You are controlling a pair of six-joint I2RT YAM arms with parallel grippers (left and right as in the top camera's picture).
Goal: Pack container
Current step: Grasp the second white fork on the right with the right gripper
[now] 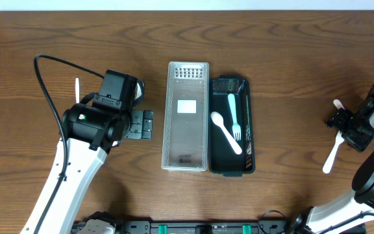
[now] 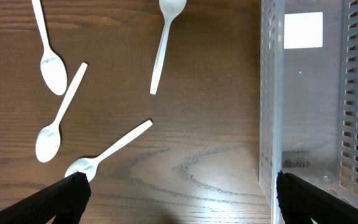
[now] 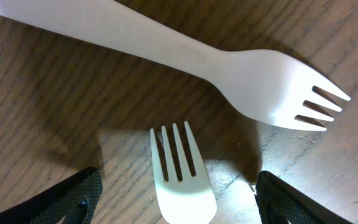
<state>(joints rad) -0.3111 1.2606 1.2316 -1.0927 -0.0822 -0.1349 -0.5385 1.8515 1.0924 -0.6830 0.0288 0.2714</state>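
My right gripper closes on the fork now, fingers low at the wood on either side of the white fork's head (image 1: 340, 135) (image 3: 183, 185), where closing would catch it.
A dark green container (image 1: 250, 140) in the middle of the table holds a white spoon (image 1: 226, 132) and a white fork (image 1: 234, 116). A clear perforated tray (image 1: 173, 130) stands against its left side and shows in the left wrist view (image 2: 303, 112). My left gripper (image 1: 141, 123) (image 2: 179, 202) is open and empty, just left of the tray, with several white spoons (image 2: 51, 65) on the table ahead of it. My right gripper (image 1: 341, 122) (image 3: 178, 202) is open at the right, low over the table, its fingers either side of a white fork (image 3: 180, 177). A second white fork (image 3: 229, 62) lies beyond it.
A white fork (image 1: 332, 153) lies on the wood below my right gripper, and a white handle tip (image 1: 337, 104) shows above it. A spoon handle (image 1: 77, 88) pokes out behind my left arm. A black cable (image 1: 44, 81) loops at the left.
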